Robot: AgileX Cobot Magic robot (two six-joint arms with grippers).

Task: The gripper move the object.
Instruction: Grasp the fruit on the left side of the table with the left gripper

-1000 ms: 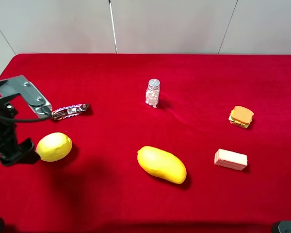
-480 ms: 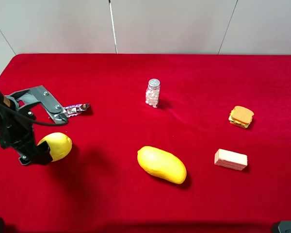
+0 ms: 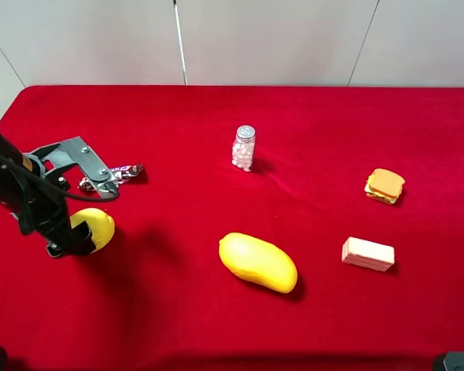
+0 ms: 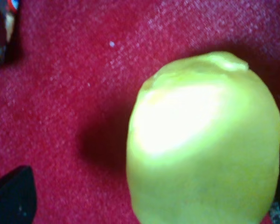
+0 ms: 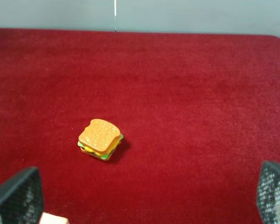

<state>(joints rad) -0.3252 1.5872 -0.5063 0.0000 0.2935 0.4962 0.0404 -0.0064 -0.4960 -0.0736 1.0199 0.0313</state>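
Observation:
The lemon is to move across the red cloth [image 3: 170, 201]. My left gripper should grab its rounded middle [image 3: 97, 229] next.
The lemon [image 3: 99, 225] lies on the red cloth at the left. It fills the left wrist view [image 4: 203, 140]. My left gripper [image 3: 77, 233] hangs low over the lemon's left side and hides part of it. It is open, with a dark fingertip [image 4: 11, 198] on one side of the lemon and the other at the opposite edge of the wrist view. The lemon rests on the cloth. My right gripper [image 5: 144, 191] is open and empty, seen only in the right wrist view.
A candy bar [image 3: 124, 171] lies just behind the left arm. A large mango [image 3: 257, 262] lies front centre and a small bottle [image 3: 243, 148] stands mid table. A toy sandwich [image 3: 384, 185] and a pink wafer block [image 3: 367, 253] lie at the right.
My left arm has swung right and down onto the lemon, now covering its left part. The lemon and the other things have not moved.

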